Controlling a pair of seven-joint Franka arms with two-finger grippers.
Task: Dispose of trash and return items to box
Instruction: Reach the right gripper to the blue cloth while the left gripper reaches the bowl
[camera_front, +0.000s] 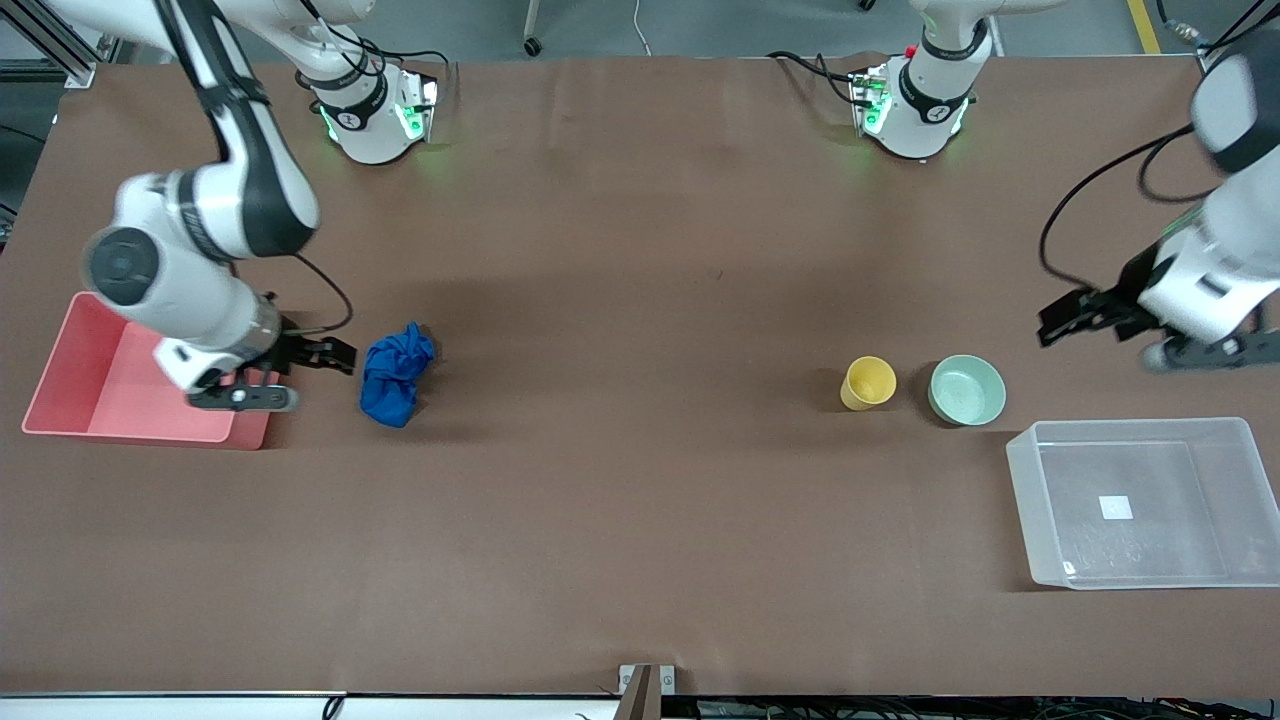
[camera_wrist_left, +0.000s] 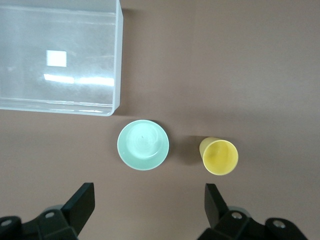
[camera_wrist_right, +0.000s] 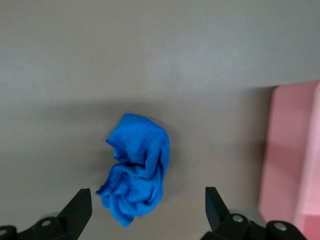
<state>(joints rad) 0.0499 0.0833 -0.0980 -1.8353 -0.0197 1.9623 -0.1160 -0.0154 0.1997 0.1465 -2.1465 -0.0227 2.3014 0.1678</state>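
My right gripper grabs the blue wad by its crumpled body (camera_front: 396, 374) next, to dispose of the trash into the pink bin (camera_front: 102, 378).
The blue wrinkly cloth (camera_front: 397, 375) lies on the table beside the pink bin; it also shows in the right wrist view (camera_wrist_right: 137, 167). My right gripper (camera_front: 335, 353) (camera_wrist_right: 147, 200) is open and empty, between the pink bin and the cloth, with the cloth just ahead of its fingers. The yellow cup (camera_front: 868, 383) (camera_wrist_left: 219, 156) and the mint-green bowl (camera_front: 967, 390) (camera_wrist_left: 143, 144) stand side by side, upright. The clear box (camera_front: 1030, 480) (camera_wrist_left: 116, 60) sits empty, nearer the front camera than the bowl. My left gripper (camera_front: 1060, 320) (camera_wrist_left: 150, 197) is open and empty, over the table near the bowl.
A pink rectangular bin (camera_front: 60, 385) (camera_wrist_right: 295, 165) stands at the right arm's end of the table, partly covered by the right arm. The brown table top (camera_front: 640, 300) spreads between the cloth and the cup. The arm bases stand along the table's back edge.
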